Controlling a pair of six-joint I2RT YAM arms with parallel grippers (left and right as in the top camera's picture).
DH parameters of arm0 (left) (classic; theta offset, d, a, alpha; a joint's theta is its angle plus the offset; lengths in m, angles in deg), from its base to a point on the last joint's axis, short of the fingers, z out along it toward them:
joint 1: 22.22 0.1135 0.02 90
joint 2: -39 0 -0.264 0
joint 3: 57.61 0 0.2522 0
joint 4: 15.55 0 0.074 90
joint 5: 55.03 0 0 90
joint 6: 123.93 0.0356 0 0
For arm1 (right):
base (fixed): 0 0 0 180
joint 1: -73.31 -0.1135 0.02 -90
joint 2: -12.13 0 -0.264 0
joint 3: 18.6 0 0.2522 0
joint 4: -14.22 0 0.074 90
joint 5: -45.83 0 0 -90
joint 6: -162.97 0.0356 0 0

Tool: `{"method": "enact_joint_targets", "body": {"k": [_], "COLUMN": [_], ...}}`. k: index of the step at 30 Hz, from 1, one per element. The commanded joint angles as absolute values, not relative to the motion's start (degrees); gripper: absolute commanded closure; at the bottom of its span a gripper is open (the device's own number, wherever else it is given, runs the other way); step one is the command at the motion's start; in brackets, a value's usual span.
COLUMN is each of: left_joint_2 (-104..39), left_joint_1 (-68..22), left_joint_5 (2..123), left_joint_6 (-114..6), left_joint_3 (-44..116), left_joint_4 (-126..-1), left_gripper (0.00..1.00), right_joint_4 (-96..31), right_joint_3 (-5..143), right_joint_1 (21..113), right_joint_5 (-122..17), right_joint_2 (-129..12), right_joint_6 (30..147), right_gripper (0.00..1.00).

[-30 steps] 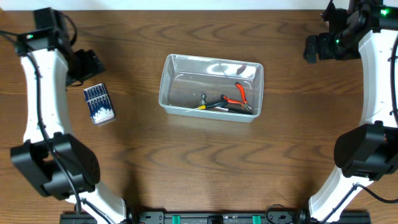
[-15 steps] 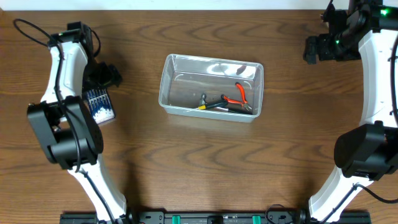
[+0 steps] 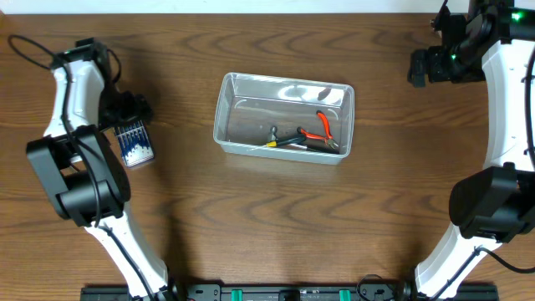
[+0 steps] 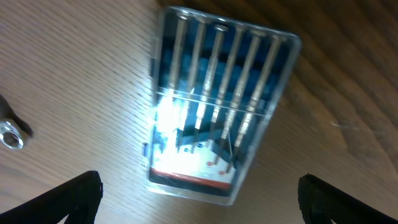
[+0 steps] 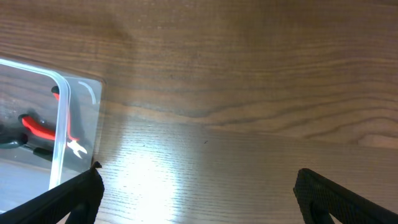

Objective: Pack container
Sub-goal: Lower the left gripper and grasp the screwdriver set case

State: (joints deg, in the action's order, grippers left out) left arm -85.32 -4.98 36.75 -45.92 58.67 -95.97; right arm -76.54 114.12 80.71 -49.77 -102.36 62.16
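The blue case should lie flat inside the container [image 3: 284,118]. My left gripper should next grab the blue case across its width [image 3: 135,145] by its long side edges to put it there.
The clear plastic container [image 3: 284,118] sits mid-table and holds red-handled pliers [image 3: 320,127] and dark-handled tools [image 3: 288,140]. Its corner shows at the left of the right wrist view [image 5: 62,112]. A small blue case of screwdriver bits [image 3: 135,142] lies on the table at the left; it fills the left wrist view [image 4: 214,115]. My left gripper [image 3: 132,107] is open and hovers just above the case's far end, its fingers [image 4: 199,199] spread wider than the case. My right gripper [image 3: 420,65] is open and empty at the far right, over bare wood [image 5: 199,199].
The wooden table [image 3: 267,217] carries only the container, the bit case and a small dark tool. The tool's metal ring-like end [image 4: 11,134] shows at the left edge of the left wrist view. The arm bases stand at the front left and front right corners.
My left arm came down toward the bit case; its gripper now sits over the case's far end. The right arm has not moved.
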Motion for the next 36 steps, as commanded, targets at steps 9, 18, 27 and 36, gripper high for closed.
{"method": "enact_joint_targets", "body": {"k": [9, 18, 27, 36], "left_joint_2": [-85.73, -85.73, -85.73, -85.73], "left_joint_1": [-4.35, -4.35, -4.50, -4.55], "left_joint_5": [41.50, 42.07, 42.02, 38.35], "left_joint_6": [-38.88, -38.88, -38.84, -38.86], "left_joint_3": [57.93, 48.57, 46.21, 46.21], "left_joint_4": [-93.70, -87.95, -85.96, -85.54], "left_gripper": [0.02, 0.02, 0.02, 0.02], "right_joint_4": [-76.78, -76.76, -76.82, -77.17], "right_joint_3": [114.23, 114.23, 114.23, 114.23], "right_joint_1": [81.17, 81.17, 81.17, 81.17], "right_joint_5": [-50.21, -50.21, -50.21, -50.19], "right_joint_2": [-102.58, -102.58, -102.58, -102.58], "right_joint_6": [61.55, 61.55, 61.55, 61.53], "right_gripper": [0.01, 0.01, 0.01, 0.01]}}
